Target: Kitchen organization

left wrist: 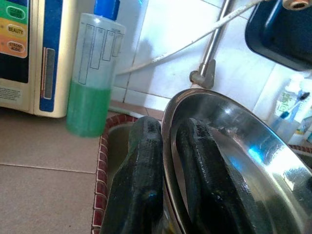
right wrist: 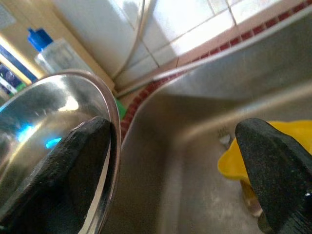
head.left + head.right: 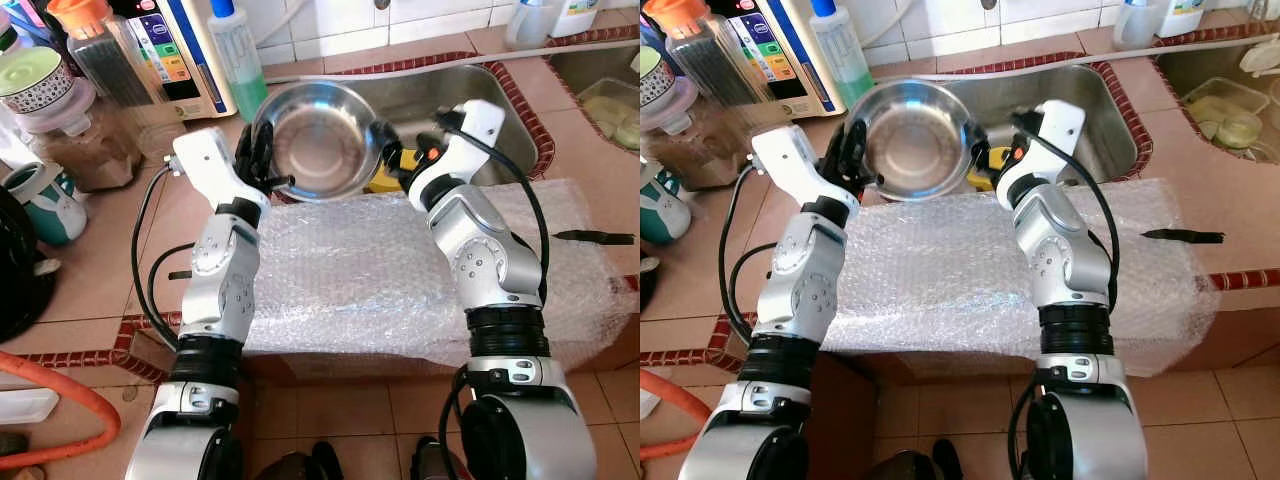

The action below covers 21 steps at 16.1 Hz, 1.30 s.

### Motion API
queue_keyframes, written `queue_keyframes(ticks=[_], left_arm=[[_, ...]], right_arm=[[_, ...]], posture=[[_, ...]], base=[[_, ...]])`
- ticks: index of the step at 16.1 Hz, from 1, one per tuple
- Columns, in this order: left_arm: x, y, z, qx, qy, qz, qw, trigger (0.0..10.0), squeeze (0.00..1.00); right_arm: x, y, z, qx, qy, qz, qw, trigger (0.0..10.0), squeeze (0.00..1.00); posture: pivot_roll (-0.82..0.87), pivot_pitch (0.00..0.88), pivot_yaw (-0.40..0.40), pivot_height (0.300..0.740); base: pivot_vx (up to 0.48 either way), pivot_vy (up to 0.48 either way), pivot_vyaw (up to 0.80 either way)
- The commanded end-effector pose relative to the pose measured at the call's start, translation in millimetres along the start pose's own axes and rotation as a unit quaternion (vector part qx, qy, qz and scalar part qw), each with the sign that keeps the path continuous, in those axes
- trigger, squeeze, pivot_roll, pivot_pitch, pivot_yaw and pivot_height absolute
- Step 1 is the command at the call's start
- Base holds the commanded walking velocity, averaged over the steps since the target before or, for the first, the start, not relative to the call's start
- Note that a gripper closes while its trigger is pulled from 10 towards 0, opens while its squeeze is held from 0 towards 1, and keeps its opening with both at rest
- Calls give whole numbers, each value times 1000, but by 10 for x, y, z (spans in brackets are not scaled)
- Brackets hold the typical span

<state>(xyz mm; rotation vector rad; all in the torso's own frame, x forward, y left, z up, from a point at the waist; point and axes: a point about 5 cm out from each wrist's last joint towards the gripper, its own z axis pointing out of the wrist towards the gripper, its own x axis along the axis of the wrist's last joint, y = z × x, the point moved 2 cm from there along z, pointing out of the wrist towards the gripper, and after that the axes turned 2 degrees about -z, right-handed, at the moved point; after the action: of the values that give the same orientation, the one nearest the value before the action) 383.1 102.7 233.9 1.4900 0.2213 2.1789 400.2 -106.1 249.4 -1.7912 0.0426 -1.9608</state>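
Observation:
My right gripper grabs the steel bowl by its rim (image 3: 365,118) next, to settle the bowl into the sink (image 3: 450,85).
A round steel bowl (image 3: 318,140) is tilted on edge over the left end of the sink (image 3: 450,85). My left gripper (image 3: 262,165) is shut on the bowl's left rim; in the left wrist view one black finger (image 1: 139,170) lies outside the rim and the other inside the bowl (image 1: 258,161). My right gripper (image 3: 403,150) is open beside the bowl's right rim. In the right wrist view one of its fingers (image 2: 73,161) rests against the bowl (image 2: 39,107) and the other hangs over a yellow object (image 2: 231,158) in the sink.
Bubble wrap (image 3: 350,270) covers the counter in front of the sink. A green soap bottle (image 3: 238,55) and a white appliance (image 3: 170,50) stand at the back left, with jars (image 3: 70,120) further left. A black tool (image 3: 595,237) lies at the right.

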Motion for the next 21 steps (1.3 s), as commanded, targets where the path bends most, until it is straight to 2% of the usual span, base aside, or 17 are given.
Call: queue_keyframes(ticks=[1, 5, 8, 9, 10, 11, 14, 21], left_arm=[[95, 10, -23, -14, 22, 15, 1000, 0, 0], [85, 52, -35, -26, 19, 21, 999, 0, 0], [95, 90, -42, -36, 23, 27, 999, 0, 0], [95, 94, -44, -38, 23, 28, 999, 0, 0], [87, 98, -53, -41, 22, 32, 998, 0, 0], [75, 97, -62, -44, 20, 37, 998, 0, 0], [57, 137, -75, -57, 20, 54, 997, 0, 0], [54, 181, -99, -74, 22, 65, 995, 0, 0]], right_arm=[[-45, -135, 42, 30, -23, -1, 999, 10000, 0], [-101, -194, 54, 54, -50, -11, 997, 10000, 0], [-102, -126, 67, 35, -60, -2, 998, 10000, 0], [-99, -111, 67, 32, -61, 3, 998, 7255, 0], [-88, -68, 67, 21, -65, 20, 997, 0, 0], [-72, -38, 66, 15, -69, 37, 997, 0, 0], [-45, -27, 67, 13, -70, 45, 996, 0, 0], [-110, -44, 61, 25, -93, 92, 991, 0, 0]], posture=[[-230, 205, 178, 740], [-229, 205, 174, 740], [-227, 206, 174, 740], [-227, 207, 174, 740], [-229, 208, 174, 740], [-230, 210, 174, 740], [-232, 211, 174, 740], [-228, 212, 172, 740]], base=[[0, 0, 0], [0, 0, 0], [0, 0, 0], [0, 0, 0], [0, 0, 0], [0, 0, 0], [0, 0, 0], [0, 0, 0]])
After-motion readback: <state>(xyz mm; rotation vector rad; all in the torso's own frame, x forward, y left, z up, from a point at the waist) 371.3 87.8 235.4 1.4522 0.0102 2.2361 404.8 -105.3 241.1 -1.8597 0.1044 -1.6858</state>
